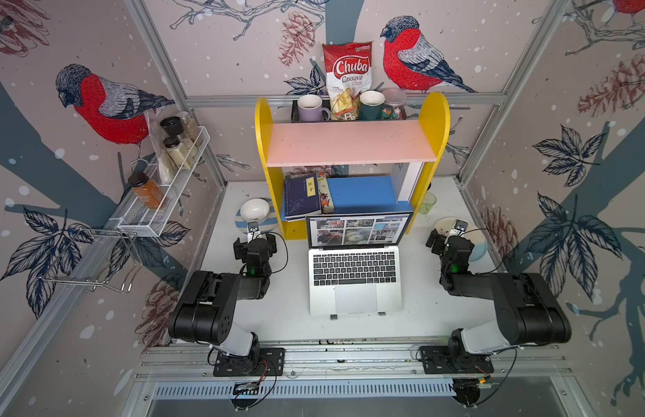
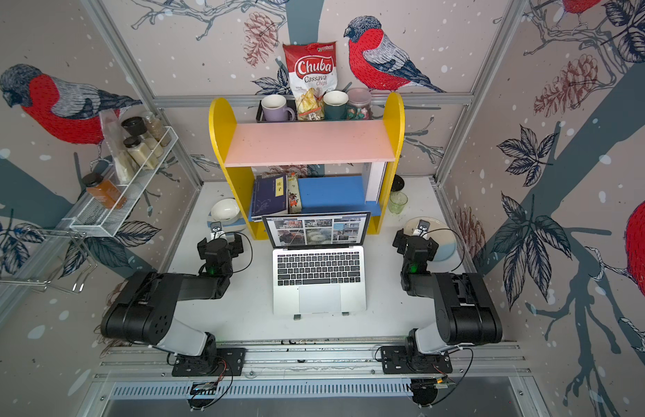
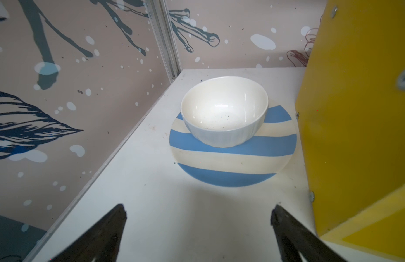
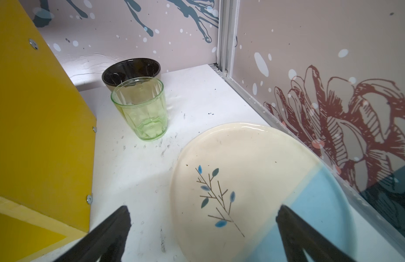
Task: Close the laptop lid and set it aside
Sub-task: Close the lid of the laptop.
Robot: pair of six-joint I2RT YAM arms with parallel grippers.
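I need to push the raised laptop lid with my right gripper next, from behind near the lid's top edge with closed fingers, to close it toward the keyboard.
The silver laptop (image 1: pixel 355 289) (image 2: pixel 319 289) stands at the middle of the white table on a metal stand, seen in both top views. The laptop lid (image 1: pixel 358 231) (image 2: pixel 317 229) is raised and its screen is lit with pictures. My left gripper (image 1: pixel 254 240) (image 3: pixel 198 212) hovers left of the laptop, open and empty, facing a white bowl (image 3: pixel 224 111). On the other side of the laptop my right gripper (image 1: pixel 449 236) (image 4: pixel 202 213) is also open and empty, over a cream and blue plate (image 4: pixel 253 181). Neither gripper touches the laptop.
A yellow shelf unit (image 1: pixel 434 144) with a pink board (image 1: pixel 349 142) and books stands right behind the lid. The bowl sits on a striped plate (image 3: pixel 233 163). A green glass (image 4: pixel 140 108) and a black cup (image 4: pixel 131 70) stand at the back right. A wire rack (image 1: pixel 162 202) hangs on the left wall.
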